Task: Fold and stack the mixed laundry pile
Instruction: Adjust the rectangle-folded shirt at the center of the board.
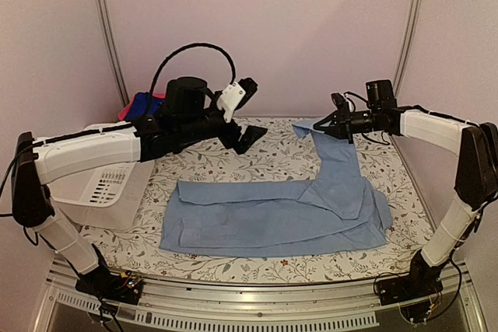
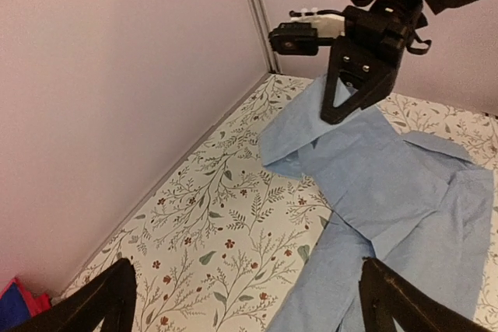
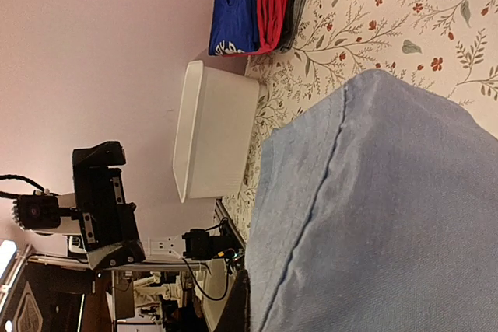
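I should take over the pale-blue shirt (image 1: 272, 215) with my left gripper next and grip its lifted end beside my right gripper's pinch. Then I can fold the shirt across.
The pale-blue button shirt (image 1: 272, 215) lies spread across the middle of the table. My right gripper (image 1: 336, 124) is shut on one end of it and holds that end up at the back right; the cloth hangs from it down to the table. The left wrist view shows the same pinch (image 2: 346, 103) on the shirt (image 2: 389, 184). In the right wrist view the shirt (image 3: 389, 192) fills the lower right and hides most of the jaws. My left gripper (image 1: 247, 139) is open and empty, above the bare table just left of the lifted cloth. A folded stack, blue with white print and red (image 3: 253, 5), sits at the back left (image 1: 144, 104).
A white slotted plastic basket (image 1: 109, 188) stands at the left edge, under my left arm, and shows in the right wrist view (image 3: 214, 134). The flowered tablecloth (image 1: 272, 157) covers the table. Pink walls close the back and sides.
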Tool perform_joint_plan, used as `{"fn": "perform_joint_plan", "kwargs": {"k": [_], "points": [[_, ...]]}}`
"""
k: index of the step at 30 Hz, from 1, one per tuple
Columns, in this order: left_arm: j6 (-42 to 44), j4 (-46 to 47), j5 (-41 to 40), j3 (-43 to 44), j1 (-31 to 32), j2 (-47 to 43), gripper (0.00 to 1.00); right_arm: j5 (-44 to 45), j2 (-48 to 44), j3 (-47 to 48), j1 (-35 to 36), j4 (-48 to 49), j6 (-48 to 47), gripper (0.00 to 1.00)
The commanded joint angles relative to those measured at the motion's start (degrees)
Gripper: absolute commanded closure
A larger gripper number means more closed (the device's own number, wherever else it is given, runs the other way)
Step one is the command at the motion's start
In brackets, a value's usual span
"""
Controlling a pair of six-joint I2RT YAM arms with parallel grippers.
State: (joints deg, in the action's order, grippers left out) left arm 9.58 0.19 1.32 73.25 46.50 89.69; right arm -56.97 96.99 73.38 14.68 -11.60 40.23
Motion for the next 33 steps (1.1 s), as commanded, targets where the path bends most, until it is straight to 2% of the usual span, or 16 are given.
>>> {"fn": "perform_joint_plan", "kwargs": {"k": [1, 6, 12, 15, 20, 25, 27, 30, 32, 33], "points": [[18.88, 7.94, -7.85, 0.18, 6.71, 4.01, 0.0, -8.2, -3.38, -2.35, 1.11, 2.91, 4.76, 1.0], [25.15, 9.22, -10.09, 2.81, 9.86, 8.41, 0.08, -11.45, -5.91, -3.82, 2.52, 1.96, 5.44, 1.0], [26.51, 8.25, -9.06, 6.92, 11.26, 12.27, 0.15, -12.91, -7.98, -4.7, 4.7, 2.04, 6.83, 1.0], [26.33, 7.5, -9.04, 8.98, 11.51, 13.77, 0.23, -13.59, -8.17, -4.87, 5.8, 2.43, 7.45, 1.0], [26.82, 6.72, -9.24, 11.29, 11.82, 15.44, 0.37, -14.56, -8.16, -4.42, 7.39, 3.58, 8.81, 1.0], [26.73, 4.09, -8.22, 13.13, 11.91, 16.14, 0.66, -15.01, -7.9, -3.68, 8.19, 3.43, 8.89, 1.0], [26.81, 3.99, -8.42, 13.14, 12.0, 16.34, 0.67, -14.95, -7.87, -3.26, 8.7, 3.4, 8.9, 1.0], [26.88, 4.11, -8.72, 13.11, 12.31, 16.47, 0.54, -14.67, -7.78, -3.0, 9.25, 3.53, 9.04, 1.0], [27.05, 3.91, -8.59, 13.1, 12.61, 16.56, 0.56, -14.9, -7.87, -2.85, 9.53, 3.64, 9.29, 1.0], [27.06, 3.57, -8.5, 13.27, 12.62, 16.65, 0.62, -14.92, -7.87, -2.81, 9.62, 3.66, 9.37, 1.0]]}}
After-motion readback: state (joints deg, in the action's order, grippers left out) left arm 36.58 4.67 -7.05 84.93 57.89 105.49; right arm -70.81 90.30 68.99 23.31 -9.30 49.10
